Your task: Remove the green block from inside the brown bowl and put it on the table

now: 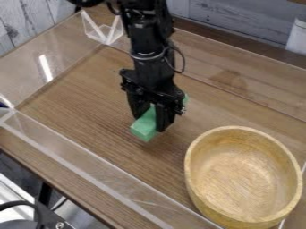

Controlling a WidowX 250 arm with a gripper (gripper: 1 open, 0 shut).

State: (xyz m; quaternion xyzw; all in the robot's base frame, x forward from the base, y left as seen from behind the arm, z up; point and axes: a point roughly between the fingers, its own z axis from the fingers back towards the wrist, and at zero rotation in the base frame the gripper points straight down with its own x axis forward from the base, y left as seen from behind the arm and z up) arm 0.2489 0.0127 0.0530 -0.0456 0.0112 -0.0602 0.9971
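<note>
I should open my gripper now, as the green block between my fingers is just a little above the wood, clear of the bowl.
The green block (145, 128) stands tilted between the black fingers of my gripper (152, 119), which is shut on it just above the table (84, 98). Whether the block's lower corner touches the wood I cannot tell. The brown bowl (244, 174) sits empty at the lower right, a short way right of the gripper. My arm comes down from the top centre of the view.
Low clear acrylic walls (96, 179) edge the table along the front and left. A grey wall runs along the back. Bare wood lies left of the gripper and between gripper and bowl.
</note>
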